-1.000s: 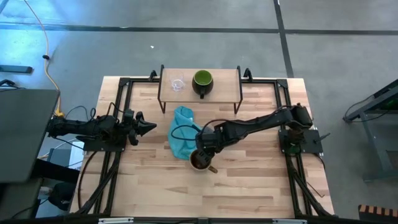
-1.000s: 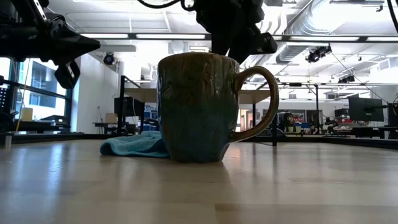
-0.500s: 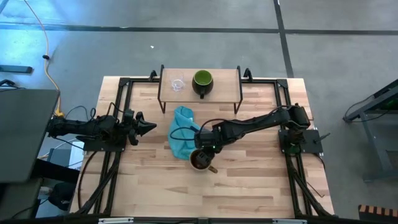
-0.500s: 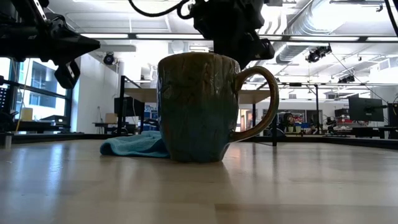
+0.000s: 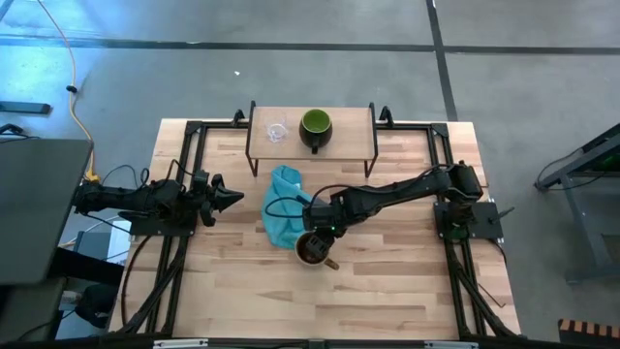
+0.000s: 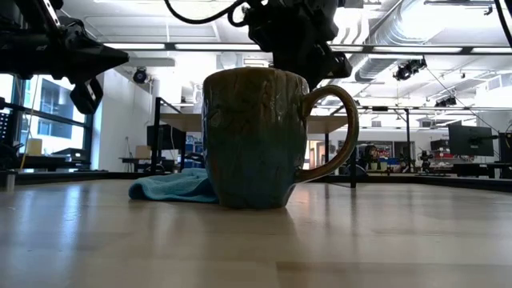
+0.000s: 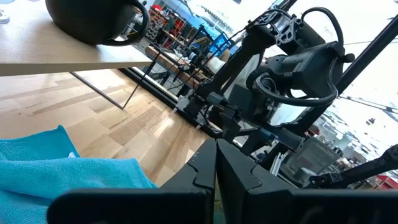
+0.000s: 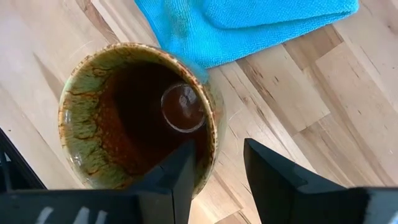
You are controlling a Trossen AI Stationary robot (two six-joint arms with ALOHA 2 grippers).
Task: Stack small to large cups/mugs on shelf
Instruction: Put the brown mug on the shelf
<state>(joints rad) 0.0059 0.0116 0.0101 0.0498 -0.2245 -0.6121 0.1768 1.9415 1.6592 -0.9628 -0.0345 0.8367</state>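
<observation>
The olive-tan mug is next to go beside the dark mug on the shelf. My right gripper will grab the olive-tan mug by its rim (image 8: 213, 146) to set it there.
The olive-tan mug (image 5: 312, 249) with a brown inside (image 8: 143, 112) stands upright on the table beside the teal cloth (image 5: 282, 215), its handle (image 6: 334, 132) toward the near right. My right gripper (image 8: 217, 163) hangs open just above its rim, pointing down, one finger over the inside and one outside the wall; I see no touch. The shelf (image 5: 354, 124) at the far edge carries the clear glass cup (image 5: 278, 131) and the dark mug (image 5: 315, 126) with a green inside. My left gripper (image 5: 229, 199) waits shut and level at the table's left.
Black frame rails (image 5: 190, 165) run along both sides of the table. The cloth's near end lies against the olive-tan mug's left side (image 6: 172, 188). Bare wood (image 5: 387, 291) stretches across the near half of the table.
My right gripper has sunk a little above the olive-tan mug, its fingers staying open. The mug has kept its place.
</observation>
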